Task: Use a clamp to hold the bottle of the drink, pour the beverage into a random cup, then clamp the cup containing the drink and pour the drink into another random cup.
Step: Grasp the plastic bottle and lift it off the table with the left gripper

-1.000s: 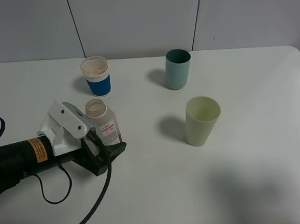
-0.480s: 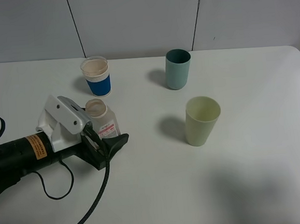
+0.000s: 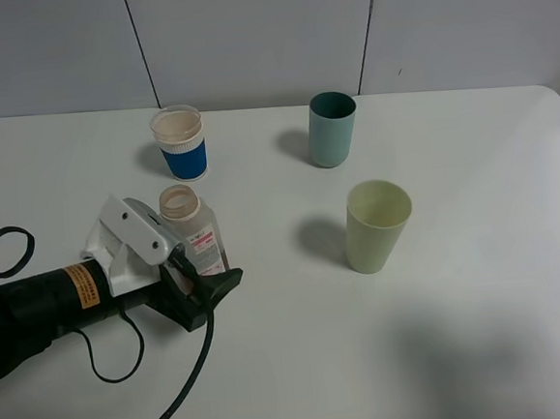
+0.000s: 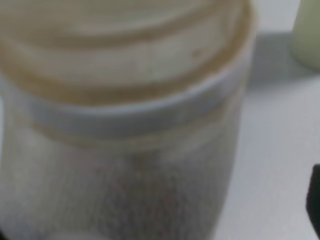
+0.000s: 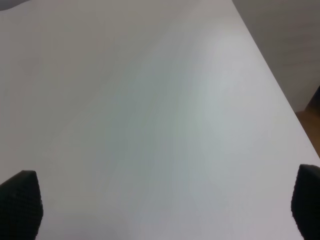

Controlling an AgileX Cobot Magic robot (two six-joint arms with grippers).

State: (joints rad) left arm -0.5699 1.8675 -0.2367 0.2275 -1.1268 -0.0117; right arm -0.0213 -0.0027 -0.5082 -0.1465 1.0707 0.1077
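I need to grab the bottle's labeled body (image 3: 206, 246) with my left gripper next, so that the bottle's opening (image 3: 179, 202) stays free to pour into a cup.
The bottle of the drink (image 3: 190, 228) stands upright on the white table, uncapped, with a little brown beverage at its bottom. My left gripper (image 3: 207, 264), the clamp, comes in from the left and is open, one jaw on each side of the bottle. Only its near black finger (image 3: 215, 286) shows. In the left wrist view the blurred bottle (image 4: 125, 125) fills the picture. The pale yellow-green cup (image 3: 377, 225) stands to the right of the bottle, and the teal cup (image 3: 332, 128) stands behind that. My right gripper (image 5: 162, 205) is open over bare table, with nothing between its fingertips (image 5: 20, 197).
A white cup with a blue band (image 3: 180, 143) stands just behind the bottle. The left arm's black cable (image 3: 155, 413) loops over the table's front left. In the right wrist view the table's edge (image 5: 280, 95) runs close by.
My left gripper has slid a little further right along the bottle, then settled slightly toward the front. The bottle and cups have not moved.
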